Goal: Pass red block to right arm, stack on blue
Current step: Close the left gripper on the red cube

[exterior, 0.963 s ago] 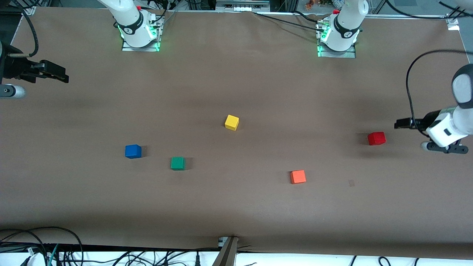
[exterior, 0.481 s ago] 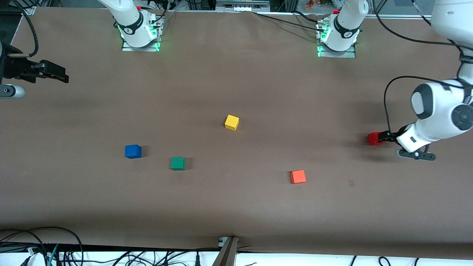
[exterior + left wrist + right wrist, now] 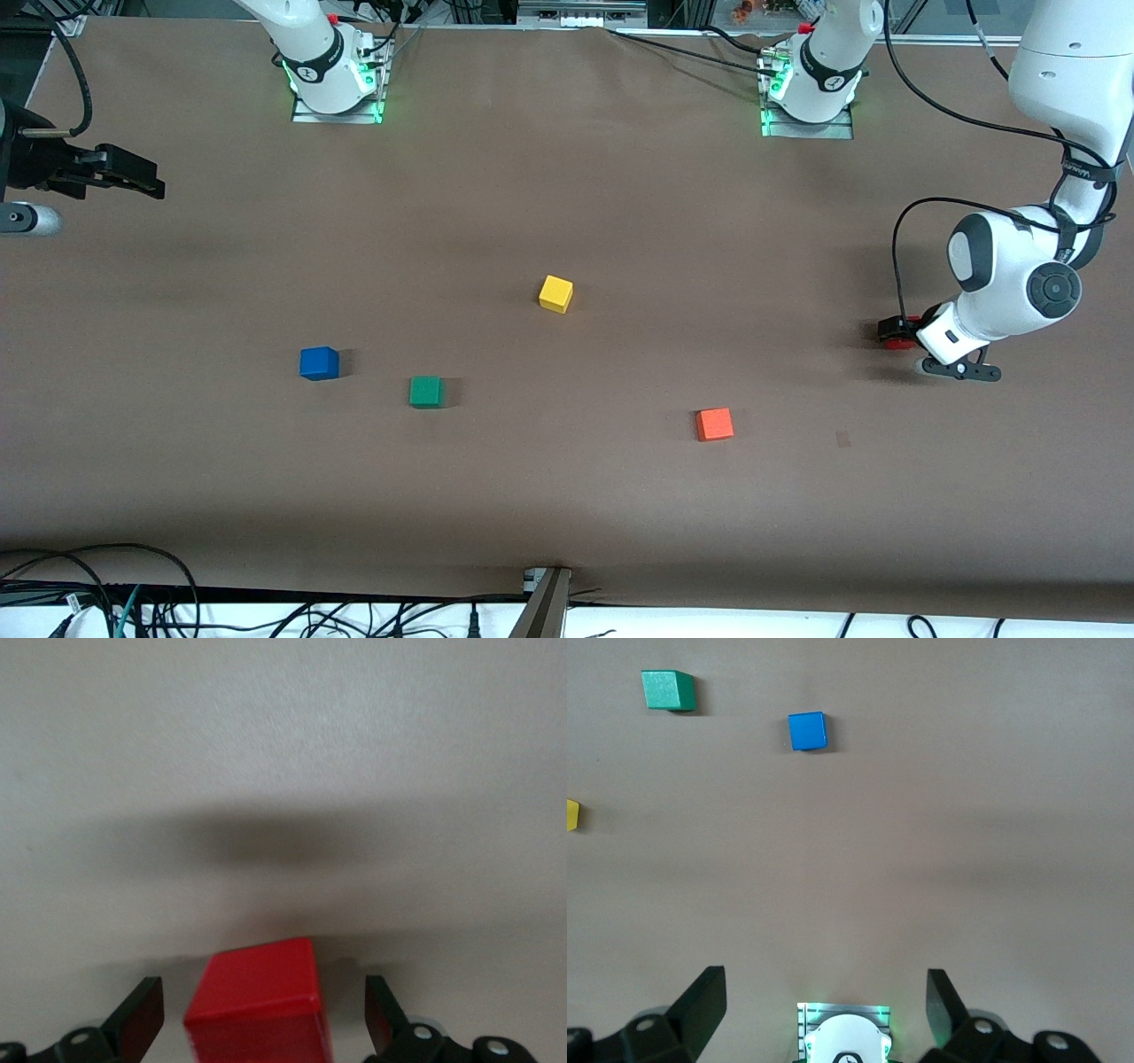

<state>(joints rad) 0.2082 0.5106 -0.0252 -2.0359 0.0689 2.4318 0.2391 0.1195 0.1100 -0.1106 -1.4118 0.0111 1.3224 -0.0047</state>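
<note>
The left gripper is ready to close, because its fingers are on either side of the block. Closing now would hold the red block.
The red block (image 3: pixel 901 344) sits on the table toward the left arm's end. My left gripper (image 3: pixel 895 332) is down at it. In the left wrist view the red block (image 3: pixel 257 1001) stands between the open fingers (image 3: pixel 142 1019), with a gap on each side of the block. The blue cube (image 3: pixel 319 363) sits toward the right arm's end and also shows in the right wrist view (image 3: pixel 807 731). My right gripper (image 3: pixel 151 182) is open and empty, waiting up in the air at its end of the table, and its fingers (image 3: pixel 700 1001) show spread.
A green cube (image 3: pixel 426 391) lies beside the blue one, slightly nearer the front camera. A yellow cube (image 3: pixel 555 293) sits mid-table. An orange cube (image 3: pixel 714 424) lies nearer the front camera than the red block. The table is brown (image 3: pixel 567 496).
My left arm has brought its open gripper straight down around the red block. The right arm and all the cubes have not moved.
</note>
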